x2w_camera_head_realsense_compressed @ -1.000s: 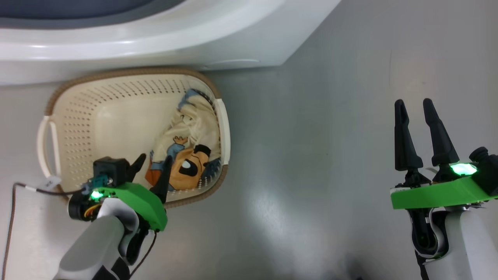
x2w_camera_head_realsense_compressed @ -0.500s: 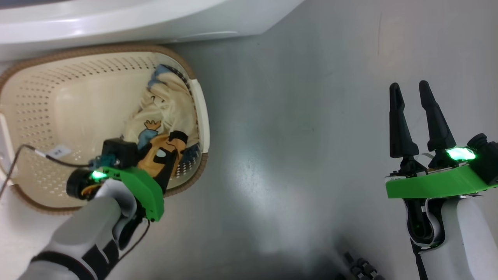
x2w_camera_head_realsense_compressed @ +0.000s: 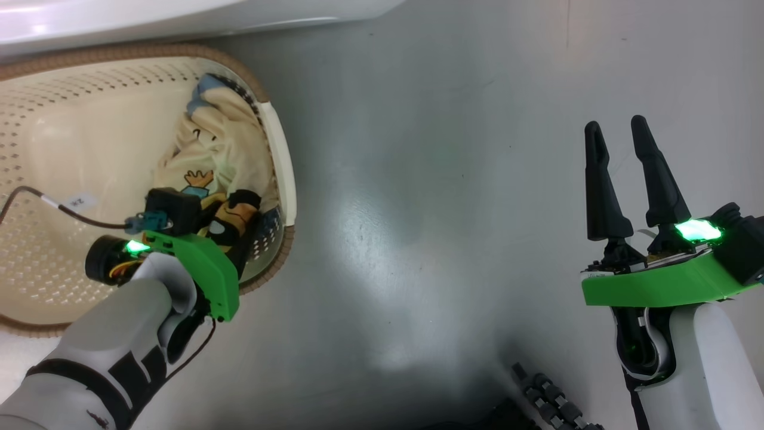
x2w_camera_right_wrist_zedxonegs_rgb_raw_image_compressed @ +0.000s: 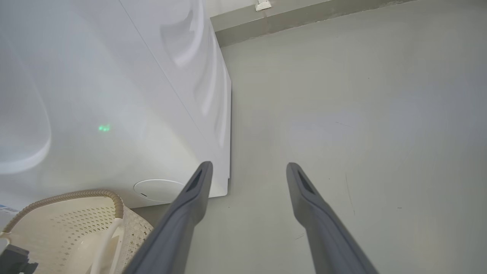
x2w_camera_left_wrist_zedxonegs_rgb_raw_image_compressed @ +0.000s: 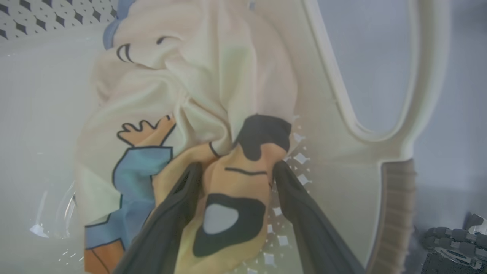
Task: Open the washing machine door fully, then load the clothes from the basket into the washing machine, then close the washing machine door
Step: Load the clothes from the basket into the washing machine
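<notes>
My left gripper will grab the cream and orange garment by its orange fold (x2w_camera_head_realsense_compressed: 236,214) next. That fold bunches up while the cream cloth (x2w_camera_head_realsense_compressed: 227,147) lies loose.
The cream basket (x2w_camera_head_realsense_compressed: 71,143) stands on the floor just in front of the white washing machine (x2w_camera_head_realsense_compressed: 149,15). A cream and orange garment (x2w_camera_head_realsense_compressed: 209,149) with a black-and-white eye print lies bunched against its right wall. A bit of blue cloth (x2w_camera_head_realsense_compressed: 200,89) shows at its far end. My left gripper (x2w_camera_head_realsense_compressed: 230,206) reaches down into the basket. In the left wrist view it (x2w_camera_left_wrist_zedxonegs_rgb_raw_image_compressed: 236,169) stands open, its fingers either side of the orange fold of the garment (x2w_camera_left_wrist_zedxonegs_rgb_raw_image_compressed: 198,87). My right gripper (x2w_camera_head_realsense_compressed: 618,128) hangs open and empty over the floor. The door is out of view.
Bare grey floor lies between the basket and my right arm. A black cable chain (x2w_camera_head_realsense_compressed: 549,394) sits at the bottom edge. The right wrist view takes in the machine's white side (x2w_camera_right_wrist_zedxonegs_rgb_raw_image_compressed: 114,95), the basket's corner (x2w_camera_right_wrist_zedxonegs_rgb_raw_image_compressed: 68,224) and a wall skirting (x2w_camera_right_wrist_zedxonegs_rgb_raw_image_compressed: 304,19).
The head camera has swung, shifting the picture left and up. My left gripper has pushed deeper into the basket, so its fingers now straddle the orange print. The right gripper is unchanged.
</notes>
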Robot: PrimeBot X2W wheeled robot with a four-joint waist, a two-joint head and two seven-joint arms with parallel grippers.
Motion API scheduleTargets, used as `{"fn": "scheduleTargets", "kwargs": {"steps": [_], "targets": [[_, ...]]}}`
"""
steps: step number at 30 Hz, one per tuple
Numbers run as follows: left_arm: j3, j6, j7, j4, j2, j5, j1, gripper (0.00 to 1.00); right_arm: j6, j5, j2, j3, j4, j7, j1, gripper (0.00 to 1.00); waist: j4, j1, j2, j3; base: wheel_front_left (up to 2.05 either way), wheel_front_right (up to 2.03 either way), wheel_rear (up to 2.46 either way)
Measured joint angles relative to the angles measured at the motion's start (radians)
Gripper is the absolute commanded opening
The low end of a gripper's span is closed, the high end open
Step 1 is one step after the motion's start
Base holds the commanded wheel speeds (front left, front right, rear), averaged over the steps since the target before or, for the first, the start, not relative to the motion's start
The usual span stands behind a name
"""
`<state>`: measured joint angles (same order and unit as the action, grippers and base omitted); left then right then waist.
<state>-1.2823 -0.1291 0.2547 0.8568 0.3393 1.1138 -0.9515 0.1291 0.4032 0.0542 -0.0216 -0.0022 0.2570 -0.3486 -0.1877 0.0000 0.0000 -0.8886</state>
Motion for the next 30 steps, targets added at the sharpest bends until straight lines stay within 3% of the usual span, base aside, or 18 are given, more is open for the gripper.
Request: {"fn": "scheduleTargets", "kwargs": {"steps": [4,5,6,7,8,21,30], "targets": [[-0.006,0.000,-0.015,-0.001,0.007,0.031,-0.001,1.00,0.000,0.000,0.000,-0.001,-0.012,0.000,0.001,1.00,-0.008,0.0000,0.0000,-0.012,0.00,0.00,0.00],[-0.007,0.000,-0.017,-0.001,0.010,0.035,-0.002,0.75,0.000,0.000,0.000,-0.001,-0.015,0.000,0.001,1.00,-0.009,0.0000,0.0000,-0.013,0.00,0.00,0.00],[-0.007,0.000,-0.018,-0.002,0.012,0.037,-0.004,0.44,0.000,0.000,0.000,-0.001,-0.017,0.000,0.001,1.00,-0.009,0.0000,0.0001,-0.014,0.00,0.00,0.00],[-0.008,0.000,-0.021,-0.005,0.015,0.041,-0.009,0.04,0.000,-0.001,0.000,0.000,-0.018,0.000,0.001,1.00,-0.009,0.0000,0.0000,-0.014,0.00,0.00,0.00],[-0.008,0.000,-0.026,-0.008,0.016,0.044,-0.014,0.00,0.000,-0.004,0.000,-0.001,-0.019,0.000,0.001,1.00,-0.009,0.0000,0.0000,-0.012,0.00,0.00,0.00],[-0.003,0.000,-0.007,0.025,-0.003,0.118,-0.016,0.00,0.000,-0.023,0.000,0.005,-0.011,0.000,0.003,1.00,0.014,0.0000,0.0000,0.054,0.00,0.00,0.00],[0.199,0.000,-0.006,0.004,-0.005,0.048,0.042,0.00,0.000,-0.022,0.004,0.007,0.043,0.000,0.003,1.00,0.050,0.0000,0.0000,0.157,0.00,0.00,0.00]]}}
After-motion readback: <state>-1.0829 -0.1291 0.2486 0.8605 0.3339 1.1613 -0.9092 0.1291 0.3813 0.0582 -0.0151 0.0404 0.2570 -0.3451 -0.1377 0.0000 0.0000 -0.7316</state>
